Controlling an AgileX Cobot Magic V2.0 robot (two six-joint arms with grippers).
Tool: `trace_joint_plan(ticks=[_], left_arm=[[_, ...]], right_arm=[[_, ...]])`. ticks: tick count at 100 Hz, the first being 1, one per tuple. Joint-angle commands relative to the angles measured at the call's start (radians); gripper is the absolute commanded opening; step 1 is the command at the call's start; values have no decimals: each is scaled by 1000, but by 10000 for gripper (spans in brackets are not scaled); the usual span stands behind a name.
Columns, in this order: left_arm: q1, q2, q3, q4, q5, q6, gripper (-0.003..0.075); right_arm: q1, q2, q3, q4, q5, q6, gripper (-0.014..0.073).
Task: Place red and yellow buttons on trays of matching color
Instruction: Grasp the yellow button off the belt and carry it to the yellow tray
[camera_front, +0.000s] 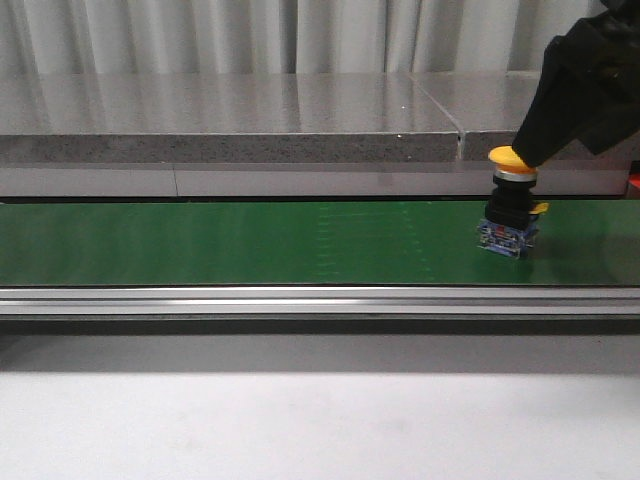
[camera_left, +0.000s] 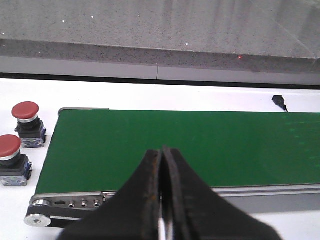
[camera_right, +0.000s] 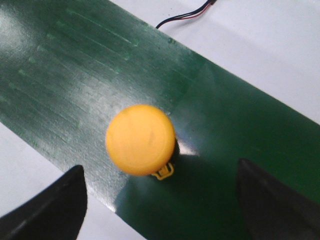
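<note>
My right gripper's fingers stop above the top of the yellow cap (camera_front: 512, 158) and would miss the cap if they closed now. I need to lower my right gripper before closing on the cap.
A yellow button (camera_front: 512, 204) with a black body and blue base stands upright on the green belt (camera_front: 250, 243) at the right. My right gripper hovers above it, open and empty; in the right wrist view the yellow cap (camera_right: 140, 139) lies ahead of the gap between the two fingertips (camera_right: 60, 200). My left gripper (camera_left: 162, 165) is shut and empty over the near edge of the belt (camera_left: 200, 145). Two red buttons (camera_left: 26, 122) (camera_left: 11, 159) stand on the white surface beside the belt's end. The edge of a red tray is in view at the far right.
A grey stone ledge (camera_front: 230, 120) runs behind the belt. An aluminium rail (camera_front: 300, 300) borders the belt's front. A black cable (camera_right: 185, 15) lies on the white table past the belt. A small black connector (camera_left: 280, 102) lies behind the belt.
</note>
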Motion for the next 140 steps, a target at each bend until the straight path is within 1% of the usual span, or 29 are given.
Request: trace_joint_plan(ticks=[1,20,27,34,35,36,40,41,45,49,54,69,82,92,100,107,125,140], left_arm=[[-8,5,-28,-5,-67,-1,-19],[-8,5,-28,-5,-67,-1,-19],[-8,5,-28,-5,-67,-1,-19],[-8,5,-28,-5,-67,-1,-19],[-8,5,-28,-5,-67,-1,-19],[-8,5,-28,-5,-67,-1,-19],[-8,5,-28,-5,-67,-1,-19],[-8,5,-28,-5,-67,-1,-19],[-8,5,-28,-5,-67,-1,-19],[-8,5,-28,-5,-67,-1,-19],[-8,5,-28,-5,-67,-1,-19],[-8,5,-28,-5,-67,-1,-19],[-8,5,-28,-5,-67,-1,-19],[-8,5,-28,-5,-67,-1,-19],[-8,5,-28,-5,-67,-1,-19],[-8,5,-28,-5,-67,-1,-19],[-8,5,-28,-5,-67,-1,-19],[-8,5,-28,-5,-67,-1,-19]], right_arm=[[11,-18,-24,26,-69,-12,603],[18,29,-24,26,-97,-12,603],[18,47,-24,26,-100,-12,582],[18,55,-24,26,-102,-12,500],[18,55,-24,26,-102,-12,465],[18,55,-24,26,-102,-12,465],[18,54,-24,26,-102,-11,372],[18,54,-24,26,-102,-11,372],[18,51,-25,26,-98,-11,282],[17,49,-27,26,-94,-11,221],[17,48,-32,26,-83,-10,182],[11,37,-69,14,-35,11,176],[-30,3,-104,-43,-26,102,176],[-101,-35,-131,-104,-27,198,176],[-184,-64,-145,-131,-29,261,176],[-258,-84,-148,-135,-35,305,176],[-492,-110,-148,-135,-37,397,176],[-637,-108,-141,-135,-84,460,176]])
